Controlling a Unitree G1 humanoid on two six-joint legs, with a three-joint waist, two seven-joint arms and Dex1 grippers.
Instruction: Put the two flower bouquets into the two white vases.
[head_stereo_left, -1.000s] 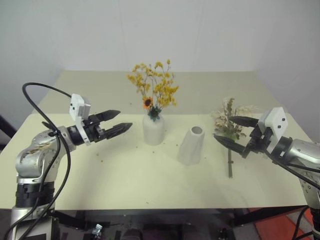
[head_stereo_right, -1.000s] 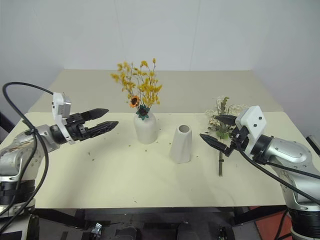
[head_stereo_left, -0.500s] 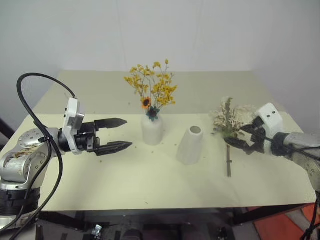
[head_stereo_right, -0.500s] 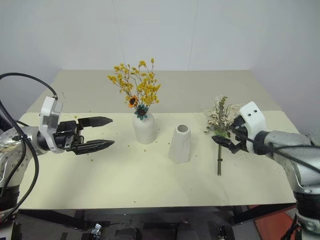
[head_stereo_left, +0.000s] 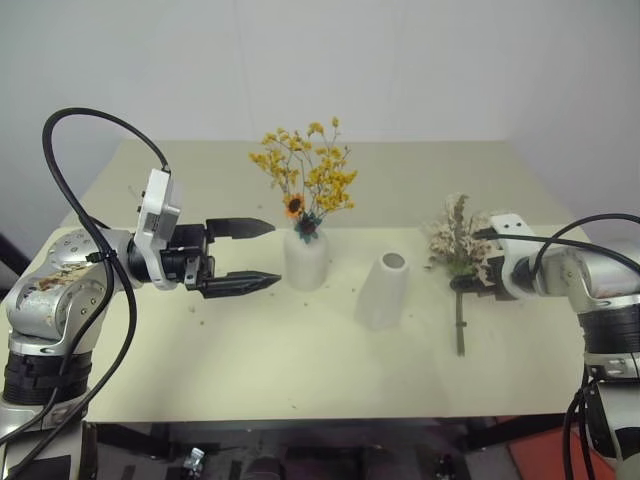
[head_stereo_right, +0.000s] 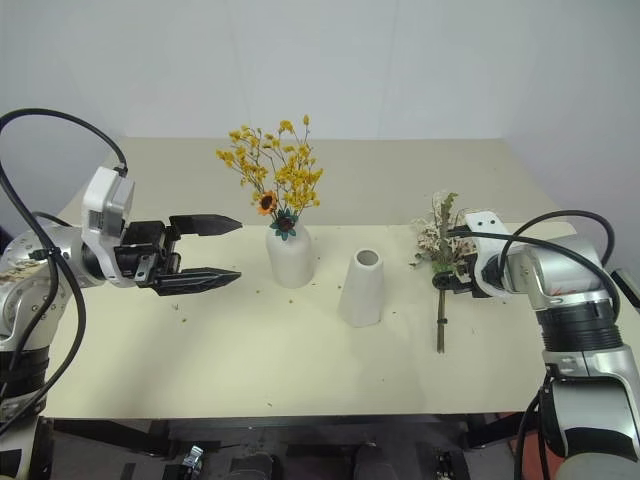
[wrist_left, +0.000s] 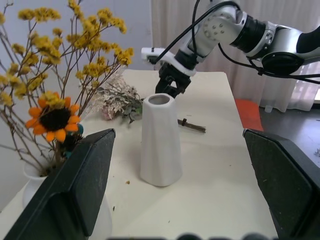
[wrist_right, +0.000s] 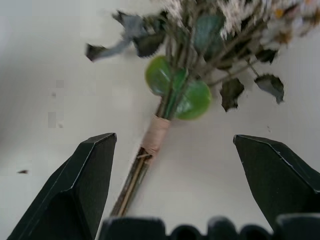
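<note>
The right gripper grips the bushy cream and green bouquet by its taped stem (wrist_right: 156, 134) next, since the dried blossoms and leaves at its top spread loose and brittle.
The slim yellow-orange bouquet (head_stereo_left: 305, 185) with its small sunflower stands in the rounded white vase (head_stereo_left: 306, 262). To its right the tapered white vase (head_stereo_left: 383, 291) stands with nothing in its mouth. The bushy cream and green bouquet (head_stereo_left: 456, 243) lies on the table at the right, stem toward the front edge. My right gripper (head_stereo_left: 468, 260) is open and points down over its stem. In the right wrist view the taped stem (wrist_right: 156, 134) lies between the spread fingers (wrist_right: 85, 185). My left gripper (head_stereo_left: 273, 253) hovers open and level, left of the rounded vase, holding nothing.
The cream table (head_stereo_left: 250, 350) has bare room across its front half, with small flower crumbs scattered on it. A white wall stands behind the table's far edge. The left arm's black cable (head_stereo_left: 70, 140) loops above the table's left side.
My right gripper has swung forward and down onto the lying bouquet's stem and now points downward. My left gripper has moved right, toward the rounded vase, and up a little, rolling so its fingers sit level, side by side.
</note>
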